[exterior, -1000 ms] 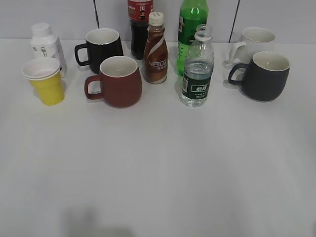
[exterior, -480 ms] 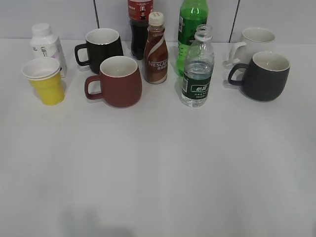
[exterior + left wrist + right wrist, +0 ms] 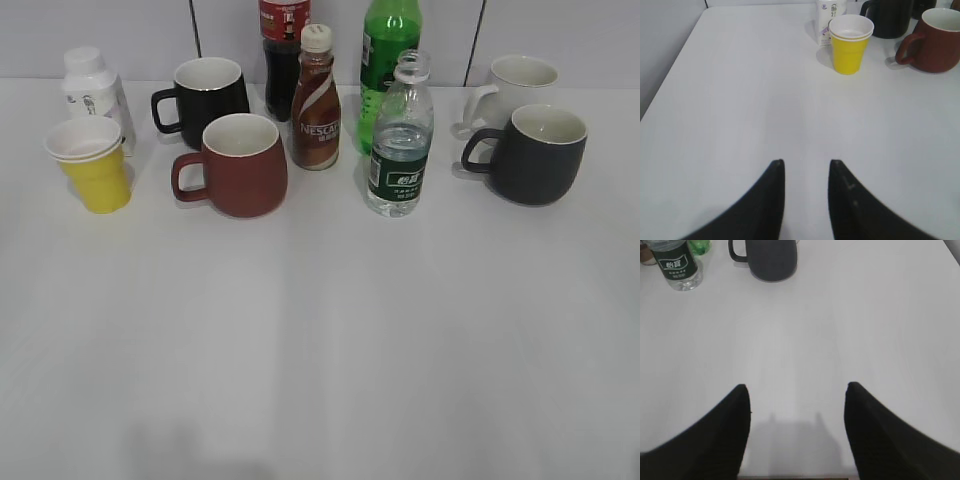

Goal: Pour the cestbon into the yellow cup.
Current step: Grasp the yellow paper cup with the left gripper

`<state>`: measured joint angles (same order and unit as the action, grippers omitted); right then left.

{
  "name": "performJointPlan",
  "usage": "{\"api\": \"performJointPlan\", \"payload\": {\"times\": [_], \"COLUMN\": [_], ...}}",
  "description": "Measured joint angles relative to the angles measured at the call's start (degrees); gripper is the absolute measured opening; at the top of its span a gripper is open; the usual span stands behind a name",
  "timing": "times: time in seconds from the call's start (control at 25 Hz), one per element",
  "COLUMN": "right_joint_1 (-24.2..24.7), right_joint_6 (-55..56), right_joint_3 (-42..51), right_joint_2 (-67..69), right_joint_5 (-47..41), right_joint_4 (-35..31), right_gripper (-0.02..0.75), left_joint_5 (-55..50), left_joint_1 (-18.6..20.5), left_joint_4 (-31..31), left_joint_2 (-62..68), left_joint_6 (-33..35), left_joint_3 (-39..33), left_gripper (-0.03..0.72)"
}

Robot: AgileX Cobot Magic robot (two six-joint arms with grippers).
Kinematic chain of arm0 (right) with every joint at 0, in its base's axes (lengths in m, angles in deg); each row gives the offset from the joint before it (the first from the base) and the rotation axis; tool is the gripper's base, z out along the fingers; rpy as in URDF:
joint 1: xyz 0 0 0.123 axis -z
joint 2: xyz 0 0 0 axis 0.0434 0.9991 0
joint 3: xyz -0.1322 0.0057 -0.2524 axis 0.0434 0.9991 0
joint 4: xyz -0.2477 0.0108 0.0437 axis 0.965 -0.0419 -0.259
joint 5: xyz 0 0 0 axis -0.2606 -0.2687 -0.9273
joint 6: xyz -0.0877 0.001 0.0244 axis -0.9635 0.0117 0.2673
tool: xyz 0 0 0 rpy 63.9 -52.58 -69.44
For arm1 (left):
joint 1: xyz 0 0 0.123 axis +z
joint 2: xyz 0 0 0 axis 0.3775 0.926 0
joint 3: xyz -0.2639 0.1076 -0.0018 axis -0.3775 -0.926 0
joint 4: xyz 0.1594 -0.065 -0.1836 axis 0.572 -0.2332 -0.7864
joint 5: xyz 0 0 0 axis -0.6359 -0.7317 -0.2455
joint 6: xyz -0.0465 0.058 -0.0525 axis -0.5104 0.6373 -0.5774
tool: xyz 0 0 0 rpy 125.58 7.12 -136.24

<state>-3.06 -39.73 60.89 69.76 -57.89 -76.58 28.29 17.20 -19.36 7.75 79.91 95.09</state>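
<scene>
The yellow cup should next be grabbed by its yellow body [image 3: 98, 183] with my left gripper, so that the yellow cup's white rim [image 3: 84, 140] stays open for the pour.
The cestbon [image 3: 400, 140], a clear ribbed bottle with a dark green label and no cap, stands upright right of centre at the back; its lower part shows at the top left of the right wrist view [image 3: 676, 264]. The yellow cup [image 3: 91, 164] stands at the far left, also in the left wrist view [image 3: 850, 44]. My left gripper [image 3: 806, 162] is open and empty over bare table, well short of the cup. My right gripper [image 3: 796, 386] is wide open and empty near the front edge, far from the bottle. Neither gripper shows in the exterior view.
A dark red mug [image 3: 238, 165], a black mug [image 3: 206, 96], a brown Nescafe bottle [image 3: 315, 100], a bright green soda bottle [image 3: 388, 60], a cola bottle [image 3: 283, 50], a white bottle [image 3: 92, 88], a dark grey mug [image 3: 535, 154] and a white mug [image 3: 510, 85] stand along the back.
</scene>
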Motion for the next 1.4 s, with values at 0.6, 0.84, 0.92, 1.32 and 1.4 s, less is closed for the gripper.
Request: {"api": "performJointPlan", "payload": {"times": [0.6,0.84,0.92,1.32,1.4], "right_joint_1": [0.0,0.0,0.0,-0.7,-2.8], "right_joint_6": [0.0,0.0,0.0,-10.0,-13.1], "right_joint_3": [0.0,-0.1,-0.5,-0.6,-0.5], "right_joint_2": [0.0,0.0,0.1,14.3,17.6], "right_joint_5": [0.0,0.2,2.5,28.6,31.9], "right_joint_4": [0.0,-0.8,-3.5,-14.2,-15.5], "right_gripper": [0.448,0.448,0.448,0.448,0.448], "left_joint_5": [0.0,1.2,5.5,37.1,44.3], "left_joint_1": [0.0,0.0,-0.1,-0.1,-0.1], "left_joint_4": [0.0,0.0,0.0,0.0,-0.1], "left_joint_2": [0.0,0.0,0.0,9.4,14.3], "left_joint_6": [0.0,0.0,0.0,0.0,0.0], "left_joint_3": [0.0,0.4,1.1,-2.6,-4.4], "left_gripper": [0.233,0.233,0.233,0.233,0.233]}}
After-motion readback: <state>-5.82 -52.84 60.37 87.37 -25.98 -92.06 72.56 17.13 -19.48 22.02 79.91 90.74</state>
